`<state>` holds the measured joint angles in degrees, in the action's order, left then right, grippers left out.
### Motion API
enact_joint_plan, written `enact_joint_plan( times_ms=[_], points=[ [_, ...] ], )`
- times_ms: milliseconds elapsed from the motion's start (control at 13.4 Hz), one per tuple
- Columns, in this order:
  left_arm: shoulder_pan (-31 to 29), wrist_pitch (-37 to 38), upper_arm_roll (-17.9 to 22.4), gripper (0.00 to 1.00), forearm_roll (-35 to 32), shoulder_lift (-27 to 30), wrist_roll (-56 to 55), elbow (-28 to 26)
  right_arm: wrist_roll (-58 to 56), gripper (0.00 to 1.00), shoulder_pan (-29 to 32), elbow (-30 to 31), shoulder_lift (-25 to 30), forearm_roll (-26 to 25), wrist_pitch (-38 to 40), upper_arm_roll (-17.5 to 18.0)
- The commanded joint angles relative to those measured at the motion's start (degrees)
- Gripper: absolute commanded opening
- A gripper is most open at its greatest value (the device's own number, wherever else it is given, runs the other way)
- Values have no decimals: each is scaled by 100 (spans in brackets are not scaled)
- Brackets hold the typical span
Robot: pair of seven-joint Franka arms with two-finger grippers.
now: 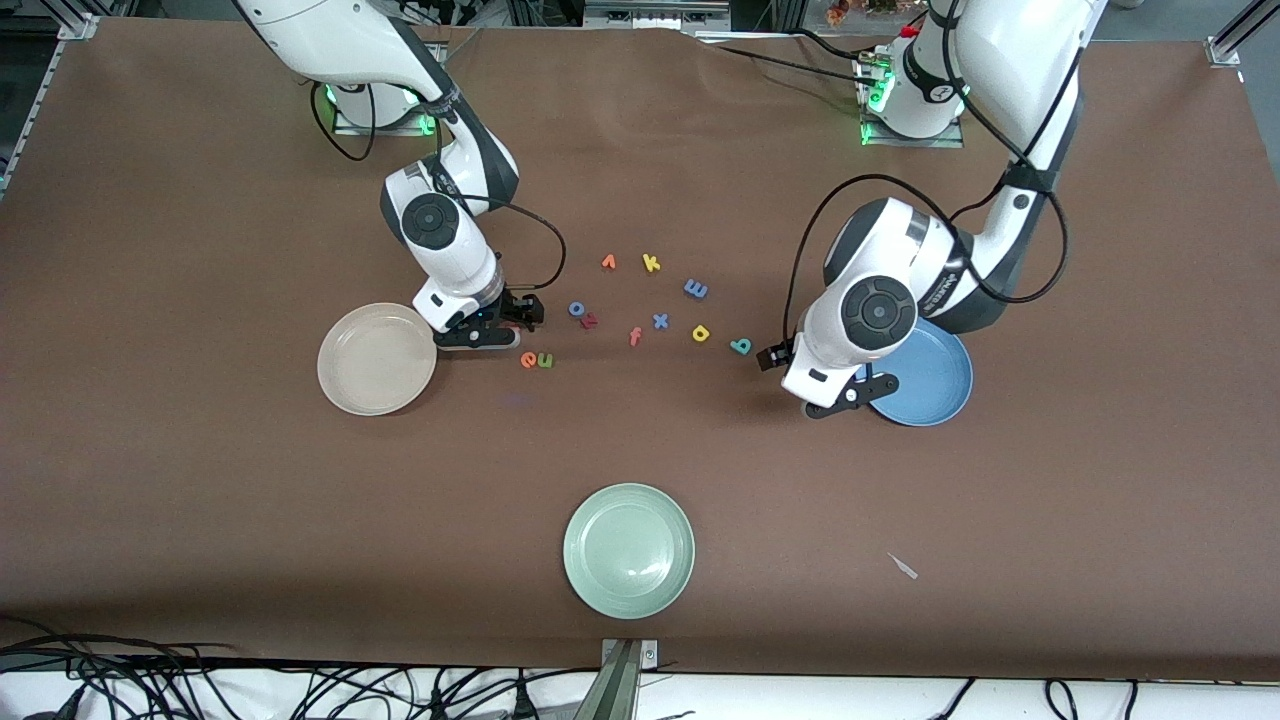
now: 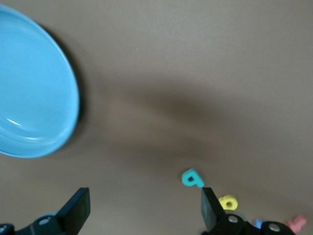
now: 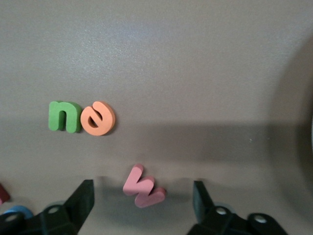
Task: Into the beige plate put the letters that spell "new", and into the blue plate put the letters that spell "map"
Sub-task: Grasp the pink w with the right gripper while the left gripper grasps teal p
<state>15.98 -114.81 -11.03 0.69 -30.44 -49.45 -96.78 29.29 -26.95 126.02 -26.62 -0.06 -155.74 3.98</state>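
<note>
I should next grab the teal p by its rounded loop (image 1: 741,346) with my left gripper, so that it can help spell "map" in the blue plate (image 1: 930,385).
The pinkish-red w (image 3: 143,186) lies flat on the table between the fingers of my right gripper (image 3: 142,196), which is open, with a gap on each side. In the front view the right gripper (image 1: 522,315) hides the w, beside the beige plate (image 1: 377,358). The green n (image 1: 546,361) and orange e (image 1: 528,361) lie touching, nearer the front camera. My left gripper (image 1: 772,357) is open and empty over the table between the teal p (image 1: 740,346) and the blue plate (image 1: 930,385). The yellow a (image 1: 701,333) and blue m (image 1: 696,289) lie by the p (image 2: 192,178).
Other loose letters lie mid-table: orange v (image 1: 608,262), yellow k (image 1: 651,263), blue o (image 1: 577,308) with a dark red letter (image 1: 589,321), salmon f (image 1: 634,337), blue x (image 1: 660,321). A pale green plate (image 1: 629,549) sits near the front edge.
</note>
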Motion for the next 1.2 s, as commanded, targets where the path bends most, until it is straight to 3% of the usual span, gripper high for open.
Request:
enact_joint_plan(
  times_ms=[0, 224, 448, 672, 1120],
  points=[
    [378, -637, 49, 100, 90, 126, -1010, -586, 86, 77, -38, 116, -28, -20, -238, -20],
    [608, -1506, 57, 100, 37, 135, -1874, -1236, 86, 70, -38, 116, -28, -20, -238, -20],
    [898, -2000, 66, 100, -155, 74, -2348, -1492, 86, 61, -38, 116, -28, -20, -246, -20],
    [907, -2422, 57, 89, -438, -92, -2867, -1563, 86, 52, -38, 134, -28, -20, -246, -20],
    [828, -2836, 84, 81, -456, -295, -2921, -1563, 69, 38, -38, 134, -19, -20, -238, -29]
  ],
)
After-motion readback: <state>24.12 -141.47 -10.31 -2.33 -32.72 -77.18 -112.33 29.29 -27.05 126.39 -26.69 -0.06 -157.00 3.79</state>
